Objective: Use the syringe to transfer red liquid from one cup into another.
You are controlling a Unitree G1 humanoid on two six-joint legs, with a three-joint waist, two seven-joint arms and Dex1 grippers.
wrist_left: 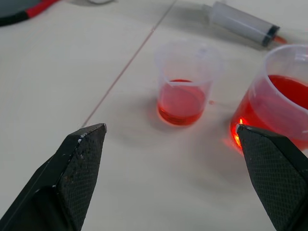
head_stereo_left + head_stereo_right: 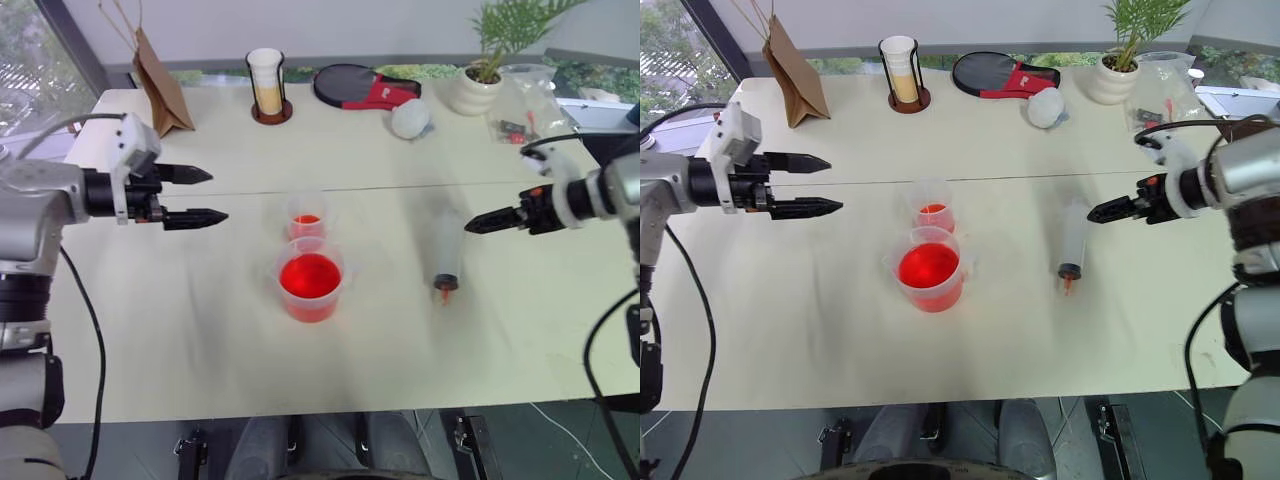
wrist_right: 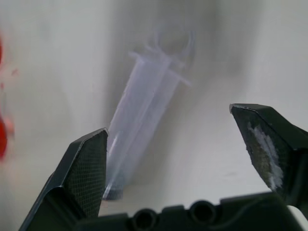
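Note:
The robot's right gripper has to go lower before it closes on the syringe (image 2: pixel 447 255) (image 3: pixel 144 110): its fingers are above the syringe and would miss the syringe if they closed now.
The syringe (image 2: pixel 447 255) lies flat on the cream table (image 2: pixel 180 330), right of centre, with its orange-red nozzle toward the front edge. The wide clear beaker (image 2: pixel 311 280) holds red liquid (image 2: pixel 310 275) and stands at the table's centre. Just behind it is the small narrow cup (image 2: pixel 306 218) with a shallow layer of red liquid. My left gripper (image 2: pixel 215 196) hovers open, left of the cups, pointing at them; its wrist view has the small cup (image 1: pixel 185 91) ahead between its fingers. My right gripper (image 2: pixel 475 224) hovers open just right of the syringe (image 3: pixel 144 110), empty.
Along the far edge stand a brown paper bag (image 2: pixel 160 85), a cream cup in a black wire holder (image 2: pixel 268 85), a black and red paddle case (image 2: pixel 365 87), a white crumpled ball (image 2: pixel 410 118), a potted plant (image 2: pixel 480 80) and a clear plastic bag (image 2: pixel 525 105).

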